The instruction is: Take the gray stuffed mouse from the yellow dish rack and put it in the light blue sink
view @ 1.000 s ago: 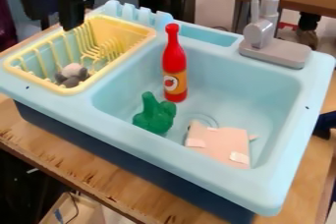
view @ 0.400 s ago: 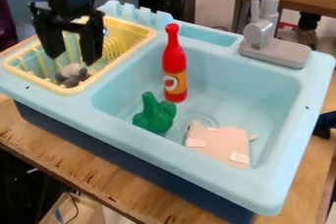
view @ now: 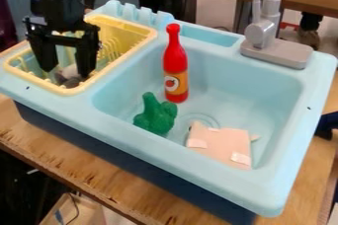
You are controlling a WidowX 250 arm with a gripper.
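Note:
The grey soft toy needs to go from the yellow dish rack to the blue sink basin, so my gripper should grab it by its plush body next.
The gripper (view: 66,72) hangs over the front part of the yellow dish rack (view: 124,61), its two fingers spread apart. A small grey and whitish plush object (view: 68,77) lies in the rack, low between the fingertips and partly behind the right one; whether they touch cannot be told. In the blue sink basin (view: 244,88) a red bottle (view: 176,66) with an orange label stands upright. A green broccoli-like toy (view: 155,115) is to the left of the basin's middle, and a flat pink piece (view: 220,145) lies at the basin's front right.
A grey faucet (view: 264,34) rises from the sink's back right corner. Scalloped blue slots (view: 139,14) stand up along the back edge behind the rack. The sink unit rests on a wooden table (view: 79,162), with a cardboard box (view: 79,211) below its front edge.
From the upper left, the gripper has come down into view over the rack, and lately it has shifted slightly left and lower. The plush object, bottle, green toy and pink piece have stayed put.

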